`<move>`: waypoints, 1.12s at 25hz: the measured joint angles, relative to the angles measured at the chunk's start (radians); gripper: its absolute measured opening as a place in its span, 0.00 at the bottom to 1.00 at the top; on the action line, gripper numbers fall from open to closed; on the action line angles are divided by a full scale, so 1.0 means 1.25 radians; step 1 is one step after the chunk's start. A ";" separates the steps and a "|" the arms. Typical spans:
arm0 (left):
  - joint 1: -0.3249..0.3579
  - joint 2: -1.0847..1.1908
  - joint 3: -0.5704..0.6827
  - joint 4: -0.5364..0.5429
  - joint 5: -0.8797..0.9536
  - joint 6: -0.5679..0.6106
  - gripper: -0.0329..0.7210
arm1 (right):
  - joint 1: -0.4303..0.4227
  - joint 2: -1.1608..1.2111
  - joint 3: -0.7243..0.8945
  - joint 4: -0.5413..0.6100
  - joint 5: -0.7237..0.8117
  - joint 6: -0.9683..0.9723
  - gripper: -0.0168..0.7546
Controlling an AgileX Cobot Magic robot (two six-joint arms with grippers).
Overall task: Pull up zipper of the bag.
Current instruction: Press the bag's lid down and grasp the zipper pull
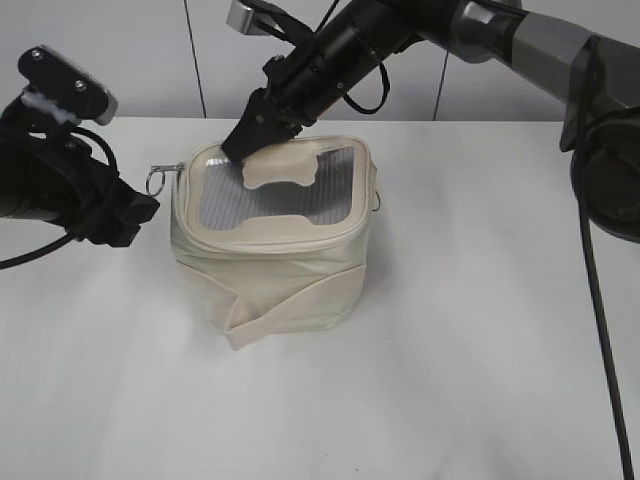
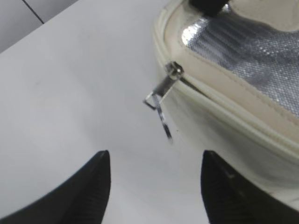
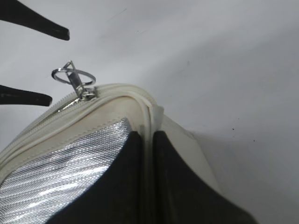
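Note:
My left gripper needs to move about 3 cm toward the zipper pull and about 1 cm down before it closes on it. The silver ring [image 1: 155, 181] [image 2: 160, 107] is still ahead of both fingertips.
The cream boxy bag [image 1: 290, 280] stands on the white table, its lid showing a grey ribbed window and bone patch. The cream zipper [image 2: 224, 105] runs round the lid rim. A silver slider with a ring pull [image 1: 160, 178] sticks out at the bag's far left corner; it also shows in the left wrist view [image 2: 161, 100] and the right wrist view [image 3: 77, 80]. My right gripper [image 3: 148, 140] is shut on the lid's rim at the back edge [image 1: 250, 135]. My left gripper [image 2: 154, 158] is open and empty, just left of the pull [image 1: 125, 215]. A second ring [image 1: 378, 200] hangs on the right side.
The white table [image 1: 450, 380] spreads round the bag. A pale wall with dark vertical seams [image 1: 195, 60] stands behind. The right arm [image 1: 480, 30] reaches in from the upper right over the bag.

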 joint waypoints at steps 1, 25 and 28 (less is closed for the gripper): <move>0.000 0.007 -0.011 0.000 -0.001 0.000 0.65 | 0.000 0.000 0.000 0.000 0.000 0.001 0.09; 0.000 0.026 -0.075 0.002 0.066 0.001 0.03 | 0.000 0.000 0.000 -0.002 0.000 0.037 0.09; 0.000 -0.017 -0.030 0.003 0.076 0.001 0.03 | 0.000 0.000 -0.001 -0.001 0.000 0.055 0.09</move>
